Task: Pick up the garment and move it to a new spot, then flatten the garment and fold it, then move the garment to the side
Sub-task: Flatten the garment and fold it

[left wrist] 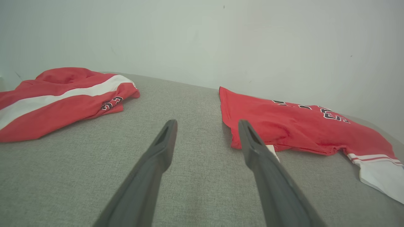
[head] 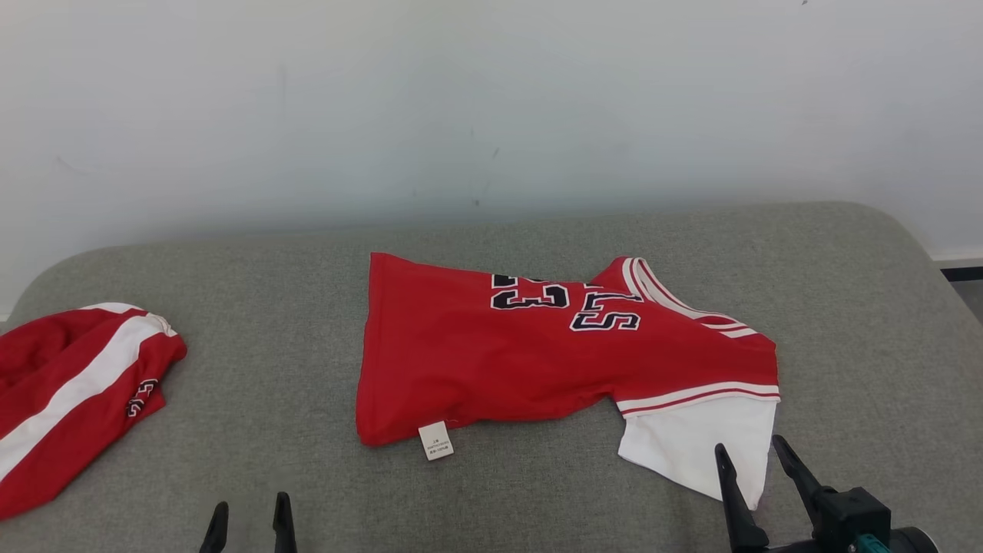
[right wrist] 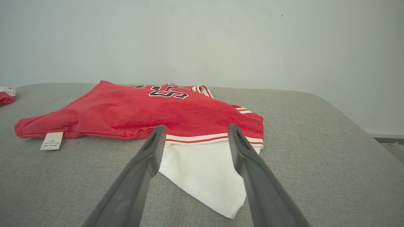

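The left gripper should next pinch the jersey by its hem corner beside the white tag, where a fold stands up while the red body point(head: 488, 355) point(left wrist: 295, 126) lies flat.
The garment point(head: 537, 353) is a red jersey with dark numbers, striped trim and a white sleeve, lying roughly flat in the middle of the grey padded surface; it also lies at the right in the left wrist view point(left wrist: 300, 129) and centrally in the right wrist view point(right wrist: 151, 113). My right gripper point(head: 749, 449) stands open at the lower right, its fingers point(right wrist: 243, 154) straddling the white sleeve point(right wrist: 205, 170) without holding it. Near the bottom edge, my left gripper point(head: 249, 511) is open and empty, short of the jersey's hem corner and white care tag point(head: 435, 441).
A second red garment with a white stripe point(head: 69, 392) lies bunched at the left edge of the grey surface point(head: 269, 322). A pale wall rises behind. The surface's rounded right edge point(head: 933, 269) drops to a floor strip.
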### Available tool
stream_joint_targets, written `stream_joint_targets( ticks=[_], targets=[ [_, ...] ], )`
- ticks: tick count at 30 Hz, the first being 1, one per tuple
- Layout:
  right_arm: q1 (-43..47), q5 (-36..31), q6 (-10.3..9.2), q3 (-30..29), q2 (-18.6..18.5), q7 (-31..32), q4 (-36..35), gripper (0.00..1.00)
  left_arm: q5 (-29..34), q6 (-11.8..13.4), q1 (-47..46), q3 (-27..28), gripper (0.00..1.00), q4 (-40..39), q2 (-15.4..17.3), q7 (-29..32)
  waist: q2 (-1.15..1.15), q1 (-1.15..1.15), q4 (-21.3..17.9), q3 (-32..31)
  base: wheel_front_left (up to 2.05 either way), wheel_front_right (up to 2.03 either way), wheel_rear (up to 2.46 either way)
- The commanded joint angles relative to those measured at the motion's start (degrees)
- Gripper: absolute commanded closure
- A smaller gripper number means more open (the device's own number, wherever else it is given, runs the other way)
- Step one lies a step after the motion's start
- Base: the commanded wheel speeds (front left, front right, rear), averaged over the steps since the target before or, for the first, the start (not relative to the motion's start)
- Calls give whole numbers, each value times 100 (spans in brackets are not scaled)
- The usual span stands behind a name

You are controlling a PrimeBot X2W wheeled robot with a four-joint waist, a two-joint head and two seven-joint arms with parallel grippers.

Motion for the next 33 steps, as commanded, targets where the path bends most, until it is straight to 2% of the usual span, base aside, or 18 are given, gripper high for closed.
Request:
stream_joint_targets(
  ticks=[1, 10, 23, 27, 30, 33],
  targets=[
    [-27, 30, -15, -26, 17, -17, 8, 0, -57, 30, 17, -49, 0, 53, -5, -4, 0, 0, -1, 29, 0, 0, 0],
    [-396, -35, -15, -316, 18, 372, 281, 0, -101, -90, -661, -325, 0, 746, -3, 13, 0, 0, -95, 281, 0, 0, 0],
    [-1136, -60, -15, -838, 126, 1132, 1223, 0, -66, -372, -2384, -786, 0, 2496, 17, 253, 0, 0, -336, 1169, 0, 0, 0],
    [-1308, -137, -15, -823, 139, 1240, 1470, 0, -33, -328, -2756, -825, 0, 2916, 17, 220, 0, 0, -414, 1393, 0, 0, 0],
    [-1447, -188, -15, -826, 146, 1273, 1665, 0, 13, -121, -2952, -778, 0, 3212, 59, 201, 0, 0, -458, 1521, 0, 0, 0],
    [-1518, -72, -15, -714, 151, 1326, 1906, 0, -4, -115, -3108, -809, 0, 3387, 43, 165, 0, 0, -472, 1617, 0, 0, 0]
  ],
)
